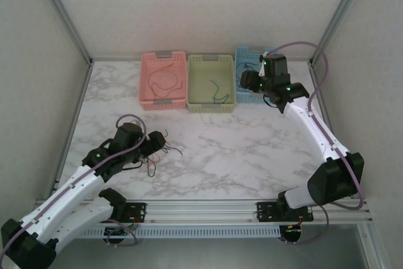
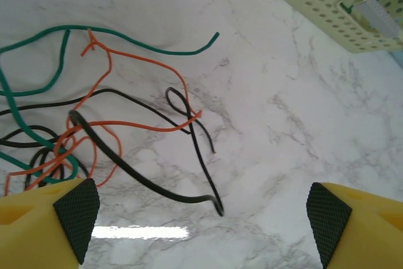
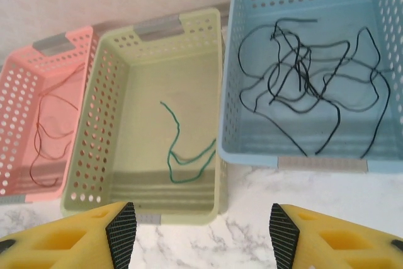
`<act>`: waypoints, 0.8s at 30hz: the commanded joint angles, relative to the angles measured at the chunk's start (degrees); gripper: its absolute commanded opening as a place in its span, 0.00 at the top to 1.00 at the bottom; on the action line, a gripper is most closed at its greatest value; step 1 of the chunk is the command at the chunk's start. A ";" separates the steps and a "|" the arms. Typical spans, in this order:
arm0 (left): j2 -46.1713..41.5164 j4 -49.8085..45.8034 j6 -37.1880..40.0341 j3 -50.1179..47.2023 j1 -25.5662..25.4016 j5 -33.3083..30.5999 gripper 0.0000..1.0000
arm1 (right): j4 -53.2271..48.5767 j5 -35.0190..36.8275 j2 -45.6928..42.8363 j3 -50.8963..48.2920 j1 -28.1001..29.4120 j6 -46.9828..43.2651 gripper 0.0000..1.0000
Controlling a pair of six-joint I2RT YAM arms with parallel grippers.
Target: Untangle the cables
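My left gripper next needs to grip the thick black cable at its loose bend (image 1: 181, 152) (image 2: 216, 203) to untangle it, and should leave out the red and green cables.
A tangle of red, green and black cables (image 2: 94, 124) lies on the marble table, also seen by the left arm as a small clump (image 1: 160, 155). My left gripper (image 2: 201, 218) hovers open just above the clump, a bend of a black cable lying between its fingers, untouched. My right gripper (image 3: 201, 237) is open and empty, in front of the baskets at the back right (image 1: 255, 83). The blue basket (image 3: 252, 137) holds several black cables (image 3: 308, 86), the green basket (image 3: 113, 124) a green cable (image 3: 179, 152), the pink basket (image 3: 19, 124) red cables (image 3: 47, 127).
The three baskets stand in a row against the back wall: pink (image 1: 164, 80), green (image 1: 211, 83), blue (image 1: 247, 55). Metal frame posts run up both sides. A rail (image 1: 208, 209) crosses the near table edge.
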 commanded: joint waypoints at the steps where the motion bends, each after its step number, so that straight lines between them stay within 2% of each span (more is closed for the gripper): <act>1: 1.88 3.34 -3.61 -0.52 0.48 1.12 0.18 | 0.67 -0.75 -2.07 -3.26 0.79 -0.99 0.40; 2: 2.59 4.15 -3.96 -0.43 0.53 1.09 0.20 | 0.80 -0.96 -2.70 -3.93 0.96 -0.79 0.40; 5: 5.58 6.14 -4.12 0.53 0.50 1.74 0.42 | 1.25 -2.44 -4.19 -5.67 1.06 0.12 0.40; 7: 7.27 6.22 -3.28 1.19 0.45 1.94 0.45 | 1.08 -3.15 -4.58 -6.17 1.06 0.25 0.40; 10: 7.91 5.69 -2.51 1.88 0.47 0.74 0.59 | 0.63 -3.90 -4.90 -6.43 1.08 0.27 0.40; 14: 8.53 5.29 -1.95 2.21 0.53 -0.31 0.64 | 0.90 -4.70 -5.61 -6.96 1.06 1.12 0.40; 20: 6.97 2.89 0.63 3.28 0.53 -1.50 0.97 | 0.59 -5.69 -6.79 -7.13 1.07 1.81 0.41; 21: 6.16 1.94 1.65 3.93 0.53 -2.07 1.00 | 0.42 -5.68 -7.22 -7.31 1.14 1.87 0.41; 24: 3.54 -1.25 5.25 7.19 0.53 -3.87 1.00 | 1.91 -5.57 -9.55 -9.25 1.14 2.10 0.41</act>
